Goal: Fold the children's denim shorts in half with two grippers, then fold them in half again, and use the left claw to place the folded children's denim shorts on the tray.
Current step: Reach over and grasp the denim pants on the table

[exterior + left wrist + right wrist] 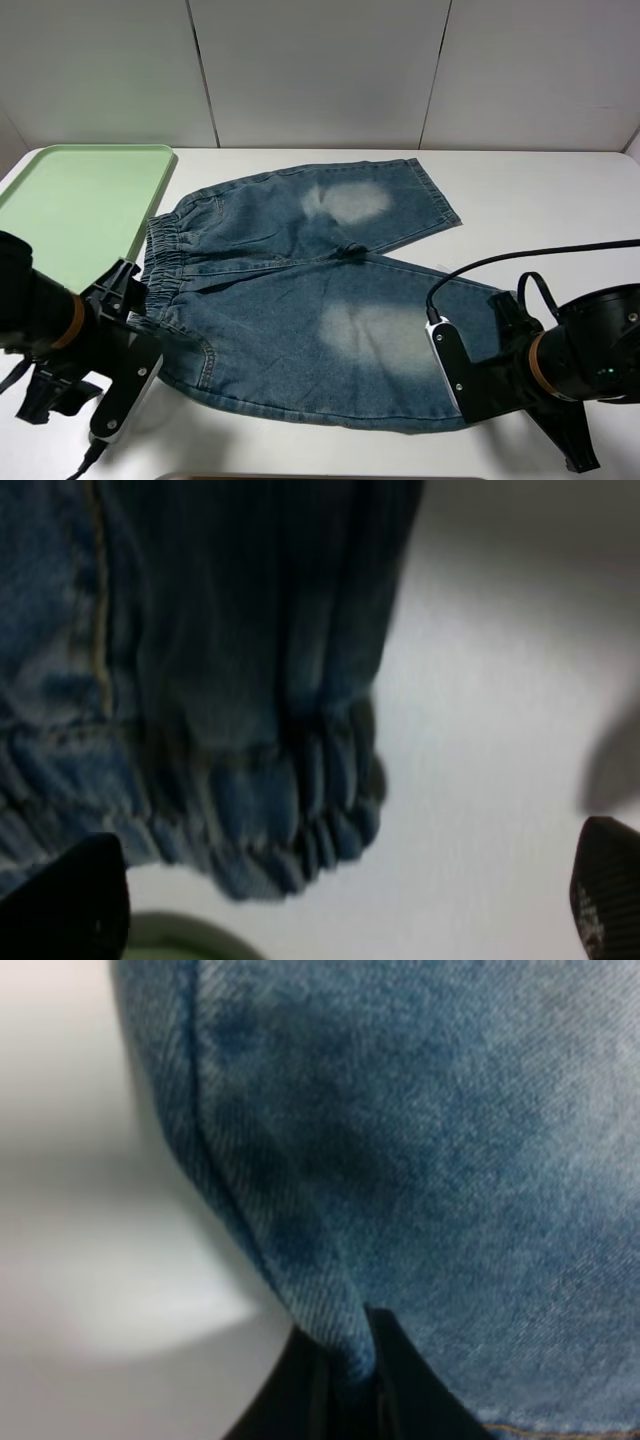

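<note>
My left gripper should fold one leg of the shorts onto the other leg (335, 205), so next it should grab the shorts' gathered waistband by its corner (150, 321).
The children's denim shorts (300, 290) lie flat on the white table, waistband to the left, both legs to the right, with a pale patch on each leg. My left gripper (146, 322) is open at the near corner of the gathered waistband (290, 830); its fingertips (70, 905) stand wide apart with nothing between them. My right gripper (442, 335) is at the near leg's hem. In the right wrist view it (345, 1385) is shut on a raised fold of denim (420, 1160). The pale-green tray (80, 200) lies at the far left, touching the waistband's far corner.
A black cable (540, 255) arcs over the table from the right arm. A grey panelled wall (320, 70) stands behind the table. A sliver of the tray (180, 942) shows in the left wrist view.
</note>
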Available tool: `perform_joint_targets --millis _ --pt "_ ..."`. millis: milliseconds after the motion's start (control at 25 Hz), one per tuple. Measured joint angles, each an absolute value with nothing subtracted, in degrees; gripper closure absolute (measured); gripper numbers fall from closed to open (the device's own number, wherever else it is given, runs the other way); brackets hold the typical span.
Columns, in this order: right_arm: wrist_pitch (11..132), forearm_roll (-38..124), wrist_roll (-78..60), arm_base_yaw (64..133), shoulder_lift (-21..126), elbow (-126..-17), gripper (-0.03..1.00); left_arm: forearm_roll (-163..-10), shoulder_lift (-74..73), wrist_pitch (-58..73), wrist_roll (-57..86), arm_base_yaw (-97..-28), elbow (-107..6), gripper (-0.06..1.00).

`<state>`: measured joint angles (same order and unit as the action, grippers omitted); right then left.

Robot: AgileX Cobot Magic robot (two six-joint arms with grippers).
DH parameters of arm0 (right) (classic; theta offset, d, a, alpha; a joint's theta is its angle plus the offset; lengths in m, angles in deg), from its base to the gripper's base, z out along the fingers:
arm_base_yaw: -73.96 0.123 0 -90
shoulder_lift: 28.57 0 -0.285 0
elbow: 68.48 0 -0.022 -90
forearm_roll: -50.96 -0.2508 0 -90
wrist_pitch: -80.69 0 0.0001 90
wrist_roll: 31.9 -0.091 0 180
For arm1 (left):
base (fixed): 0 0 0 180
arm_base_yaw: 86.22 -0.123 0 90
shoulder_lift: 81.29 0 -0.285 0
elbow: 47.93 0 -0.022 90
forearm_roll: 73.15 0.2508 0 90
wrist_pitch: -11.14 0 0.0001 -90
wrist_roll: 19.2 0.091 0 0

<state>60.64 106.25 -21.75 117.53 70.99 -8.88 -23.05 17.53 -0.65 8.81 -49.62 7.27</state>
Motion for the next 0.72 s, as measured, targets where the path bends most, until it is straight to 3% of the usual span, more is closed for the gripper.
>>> perform_joint_targets --millis 360,720 --pt "61.8 106.2 -21.8 117.5 71.0 -8.9 0.96 -20.7 18.7 0.1 7.9 -49.6 6.2 0.17" --pt "61.8 106.2 -21.8 117.5 71.0 -8.9 0.96 -20.6 18.7 1.3 7.8 -49.6 6.2 0.19"
